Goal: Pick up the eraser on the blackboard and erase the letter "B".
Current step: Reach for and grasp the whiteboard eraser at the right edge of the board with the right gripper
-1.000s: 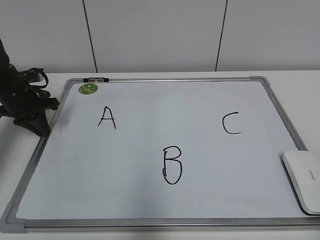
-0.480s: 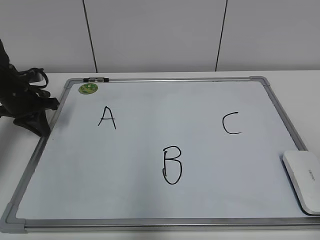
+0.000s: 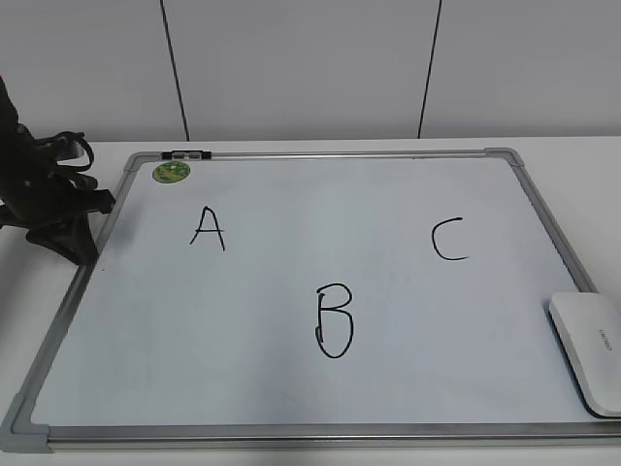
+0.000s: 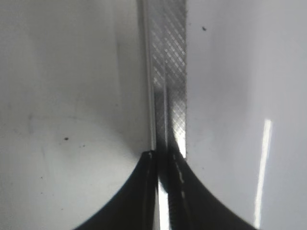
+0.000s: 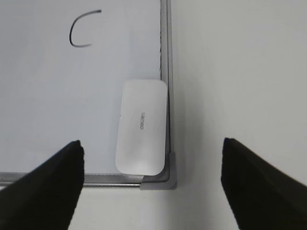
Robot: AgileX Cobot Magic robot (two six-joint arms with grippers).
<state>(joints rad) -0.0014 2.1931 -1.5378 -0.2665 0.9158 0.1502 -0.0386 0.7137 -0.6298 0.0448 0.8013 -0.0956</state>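
My right gripper should next take the eraser by its two long sides, because the eraser is long from end to end (image 3: 592, 351) (image 5: 142, 127) but narrow across.
The blackboard (image 3: 291, 388) is a white dry-erase board with a silver frame, lying flat on the table. The black letter "B" (image 3: 334, 320) is drawn near its front middle, with "A" (image 3: 208, 228) at the left and "C" (image 3: 449, 240) at the right. The white eraser (image 3: 590, 349) lies in the board's front right corner; it also shows in the right wrist view (image 5: 141, 125). My right gripper (image 5: 151, 143) is open and hangs above the eraser and that corner, out of the exterior view. My left gripper (image 4: 165, 155) is shut over the board's left frame rail (image 4: 168, 76).
A round green sticker (image 3: 171, 172) and a dark clip (image 3: 185, 154) sit at the board's back left. The left arm (image 3: 49, 199) stands at the board's left edge. White table (image 5: 240, 72) surrounds the board; a panelled wall rises behind.
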